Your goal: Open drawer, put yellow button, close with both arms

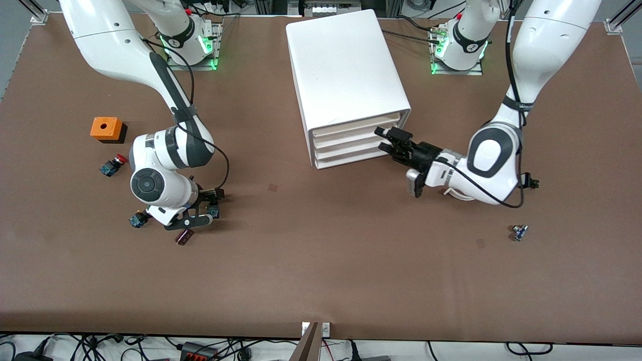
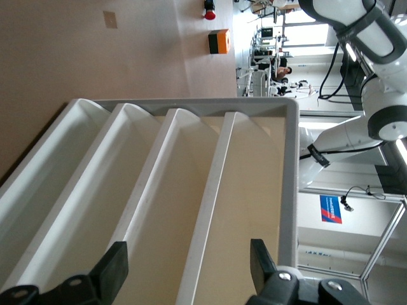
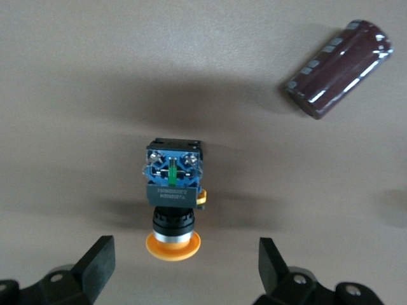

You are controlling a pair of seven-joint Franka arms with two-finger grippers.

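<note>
My right gripper is to put the yellow button into the drawer, so next it needs to grab the button (image 3: 173,220) by the sides of its blue-grey base.
The yellow button (image 3: 172,197) lies on its side on the table, orange-yellow cap toward my right gripper (image 3: 186,264). That gripper is open, low over the button, with a finger on each side and not touching it. In the front view only the button's blue base (image 1: 214,211) shows beside the right gripper (image 1: 205,206). The white cabinet (image 1: 346,75) stands mid-table, its four drawers (image 1: 351,145) all pushed in. My left gripper (image 1: 383,139) is open right at the drawer fronts. In the left wrist view it (image 2: 187,267) straddles the front edge of an upper drawer (image 2: 210,210).
A dark red cylinder (image 1: 184,236) lies beside the button, nearer the camera; it also shows in the right wrist view (image 3: 337,70). Another blue-based button (image 1: 137,219), a red-capped button (image 1: 113,164) and an orange box (image 1: 107,129) lie toward the right arm's end. A small part (image 1: 519,232) lies toward the left arm's end.
</note>
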